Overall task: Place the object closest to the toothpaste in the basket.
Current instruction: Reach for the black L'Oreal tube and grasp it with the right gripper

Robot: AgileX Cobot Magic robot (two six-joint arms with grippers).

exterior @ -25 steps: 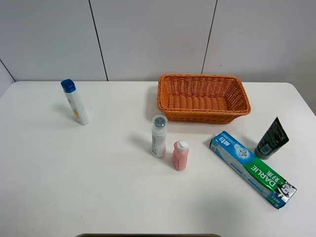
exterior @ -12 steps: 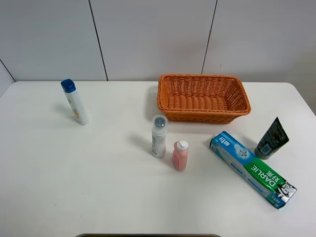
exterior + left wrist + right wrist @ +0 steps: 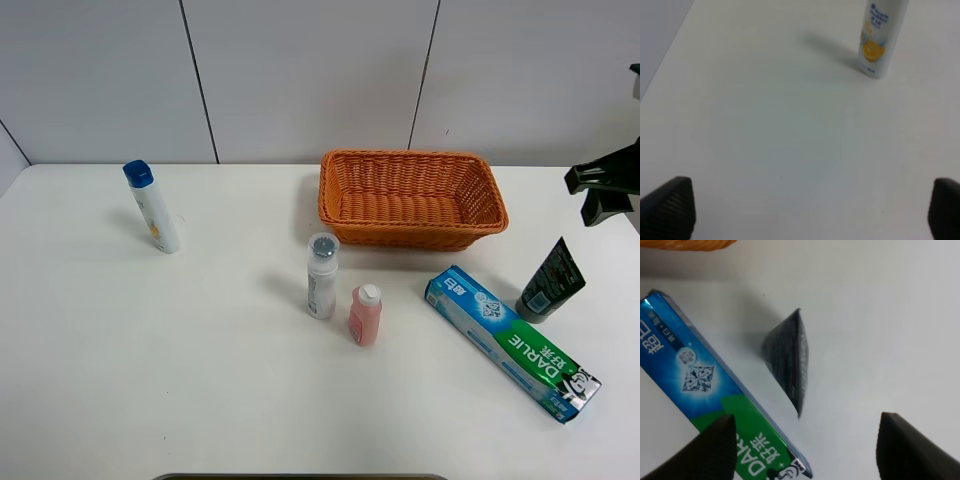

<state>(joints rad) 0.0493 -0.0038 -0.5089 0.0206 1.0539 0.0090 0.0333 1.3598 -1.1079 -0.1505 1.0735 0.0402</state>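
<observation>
I will next grab the dark tube by its flat end (image 3: 568, 268) with my right gripper, because the tube thins there to two facing sides but gets wider toward its round cap (image 3: 530, 310).
The toothpaste box (image 3: 510, 341), blue and green, lies flat at the right; it also shows in the right wrist view (image 3: 710, 390). A dark green tube (image 3: 550, 281) stands on its cap right beside it, and shows in the right wrist view (image 3: 788, 359). The orange wicker basket (image 3: 411, 199) sits behind them, with nothing in it. My right gripper (image 3: 606, 187) hangs open high above the dark tube, its fingers (image 3: 910, 447) wide apart with the tube between them in the wrist view. My left gripper (image 3: 812, 210) is open over bare table, out of the exterior view.
A white bottle with a grey cap (image 3: 321, 277) and a small pink bottle (image 3: 364, 315) stand in the middle. A white bottle with a blue cap (image 3: 153, 207) stands at the far left, also in the left wrist view (image 3: 881, 37). The basket's rim shows in the right wrist view (image 3: 685, 245).
My right gripper has come into the exterior view at the right edge, above the dark tube. The objects on the table have not moved.
</observation>
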